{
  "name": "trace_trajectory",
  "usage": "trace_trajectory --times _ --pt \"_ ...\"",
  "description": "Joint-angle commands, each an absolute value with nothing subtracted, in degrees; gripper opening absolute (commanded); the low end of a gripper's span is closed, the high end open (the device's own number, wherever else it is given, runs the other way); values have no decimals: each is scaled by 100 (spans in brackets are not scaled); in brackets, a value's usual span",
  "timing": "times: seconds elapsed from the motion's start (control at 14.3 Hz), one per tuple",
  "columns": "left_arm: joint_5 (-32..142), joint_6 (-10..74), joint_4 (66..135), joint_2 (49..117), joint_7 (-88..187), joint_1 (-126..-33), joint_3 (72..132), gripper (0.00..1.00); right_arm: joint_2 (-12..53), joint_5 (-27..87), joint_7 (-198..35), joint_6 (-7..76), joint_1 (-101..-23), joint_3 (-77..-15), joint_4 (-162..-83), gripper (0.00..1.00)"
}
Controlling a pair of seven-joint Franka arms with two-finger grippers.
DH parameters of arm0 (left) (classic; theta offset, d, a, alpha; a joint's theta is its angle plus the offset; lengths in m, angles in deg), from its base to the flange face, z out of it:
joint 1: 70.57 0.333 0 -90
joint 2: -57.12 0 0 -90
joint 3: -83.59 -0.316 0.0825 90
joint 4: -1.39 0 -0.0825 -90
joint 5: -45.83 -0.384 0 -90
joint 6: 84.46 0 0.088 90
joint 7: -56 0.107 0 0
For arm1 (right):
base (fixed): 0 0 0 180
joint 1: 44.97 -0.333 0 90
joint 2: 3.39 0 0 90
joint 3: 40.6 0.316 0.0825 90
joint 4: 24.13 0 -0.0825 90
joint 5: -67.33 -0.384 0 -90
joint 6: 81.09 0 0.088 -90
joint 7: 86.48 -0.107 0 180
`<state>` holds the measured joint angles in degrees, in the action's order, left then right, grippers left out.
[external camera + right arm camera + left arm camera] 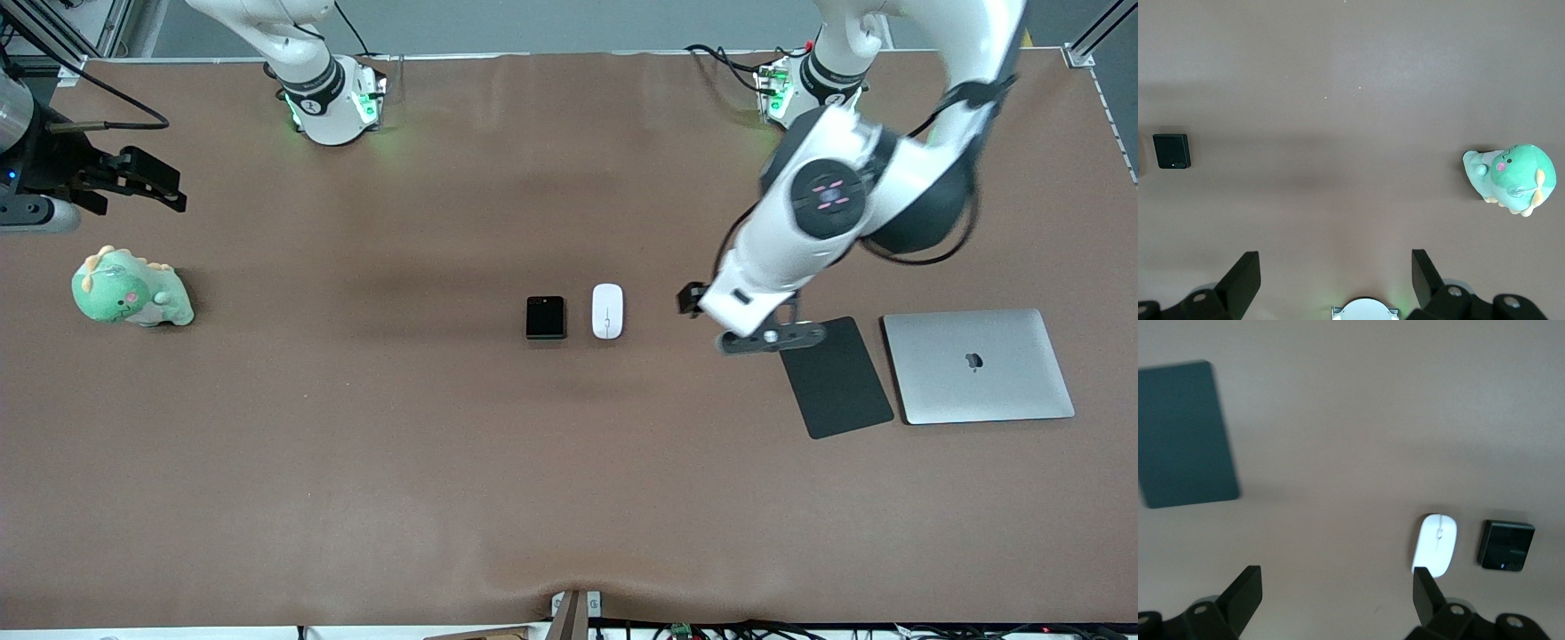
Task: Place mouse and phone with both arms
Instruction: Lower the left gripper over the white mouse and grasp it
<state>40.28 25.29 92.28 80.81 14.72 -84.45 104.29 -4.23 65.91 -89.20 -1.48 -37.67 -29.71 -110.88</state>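
Observation:
The left gripper grips the white mouse by its long side edges next, then places the mouse (607,311) on the dark pad (837,386).
The white mouse (607,311) and the black phone (545,317) lie side by side mid-table, the mouse toward the left arm's end. My left gripper (698,302) is open and empty. It hangs over bare table between the mouse and the dark grey pad (836,378). The left wrist view shows its fingers spread (1337,577), with the mouse (1435,545), the phone (1506,545) and the pad (1185,433). My right gripper (156,187) is open and empty (1336,261), over the table at the right arm's end. The phone shows in its wrist view (1171,151).
A green dinosaur plush (132,289) sits at the right arm's end, near the right gripper; it also shows in the right wrist view (1511,179). A closed silver laptop (978,364) lies beside the dark pad at the left arm's end.

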Motion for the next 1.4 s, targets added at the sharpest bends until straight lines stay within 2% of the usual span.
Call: trace_trajectory --times 0.0,0.28,0.84,1.12,1.33 --pt "3477 3092 9051 8803 576 -9051 10424 100 -541 6609 -8841 -138 -3662 -2909 -11185 100" --pt "3309 3594 9042 9428 327 -9324 10424 100 -541 6592 -8841 -137 -3680 -2909 -11185 100" --pt "3151 4192 9060 10027 327 -9667 10407 100 -216 6548 -8762 -120 -3653 -2909 -10966 100" --pt "2896 4201 9077 10220 335 -9755 10415 90 -58 6636 -8753 -120 -3662 -2909 -10965 100" --pt "2878 4201 9104 10264 335 -9834 10415 87 197 6636 -8753 -103 -3644 -2909 -10956 100"
